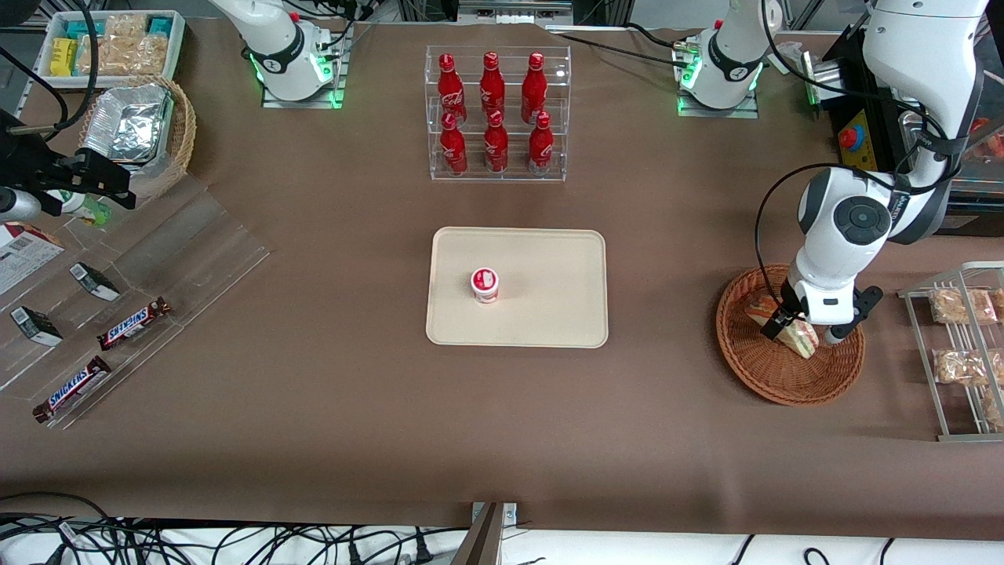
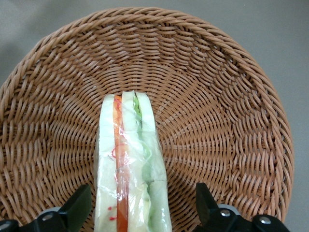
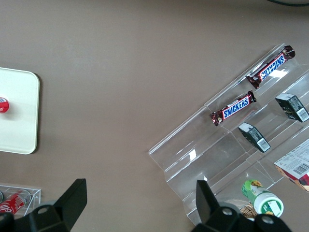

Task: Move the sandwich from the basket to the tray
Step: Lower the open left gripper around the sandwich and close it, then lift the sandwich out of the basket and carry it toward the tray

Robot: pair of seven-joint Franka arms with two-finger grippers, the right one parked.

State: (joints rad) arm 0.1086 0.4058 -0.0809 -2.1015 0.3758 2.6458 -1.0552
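The left gripper grabs the wrapped sandwich [image 1: 803,344] across its flat bread sides next, since they face each other while the sandwich's ends taper along the wedge.
The round reddish-brown wicker basket [image 1: 784,377] stands toward the working arm's end of the table. In it a wrapped wedge sandwich [image 1: 803,344] stands on edge, showing pale bread with red and green layers [image 2: 130,159]. My left gripper [image 1: 805,331] is lowered into the basket [image 2: 222,96] and straddles this sandwich. It [image 2: 141,208] is open, with a gap between each black finger [image 2: 79,205] and the wrap. The cream tray [image 1: 549,259] sits at the table's middle.
A small red-and-white cup [image 1: 485,284] stands on the tray. A clear rack of red bottles [image 1: 496,114] stands farther from the front camera than the tray. A metal rack of beige snack packs [image 1: 961,345] is beside the basket. Candy bars [image 1: 133,323] lie on a clear stand at the parked arm's end.
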